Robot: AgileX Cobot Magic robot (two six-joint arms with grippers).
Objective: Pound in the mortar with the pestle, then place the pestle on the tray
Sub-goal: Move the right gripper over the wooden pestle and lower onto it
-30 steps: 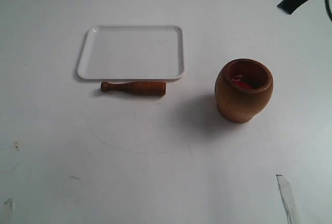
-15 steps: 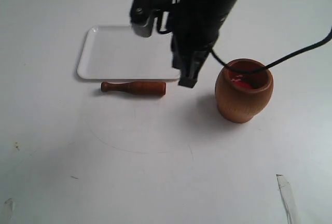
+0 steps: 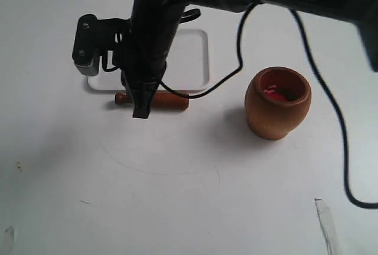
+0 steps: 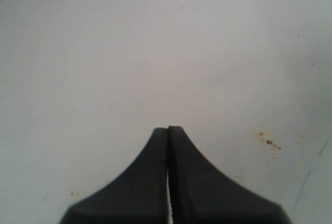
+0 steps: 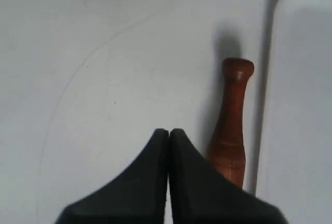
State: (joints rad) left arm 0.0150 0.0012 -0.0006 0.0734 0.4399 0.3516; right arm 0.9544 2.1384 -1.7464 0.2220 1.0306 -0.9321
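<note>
The pestle has to pound in the mortar, so my right gripper should next grab it by its narrow handle, between the small knob and the thick end.
The dark reddish pestle lies flat on the table just in front of the white tray. My right gripper has reached across and hangs over the pestle's thin end, fingers pressed together and empty. In the right wrist view the pestle lies beside the shut right gripper, with the tray along its other side. The brown mortar stands upright at the right, reddish inside. My left gripper is shut over bare table and does not show in the exterior view.
The right arm and its black cable cross above the tray and curve near the mortar. A strip of tape lies at the front right. Small rust-coloured specks mark the table near the left gripper.
The right arm swept in from the upper right, moved leftward across the tray, and now hangs over the pestle's thin end. Pestle, mortar and tray have not moved.
</note>
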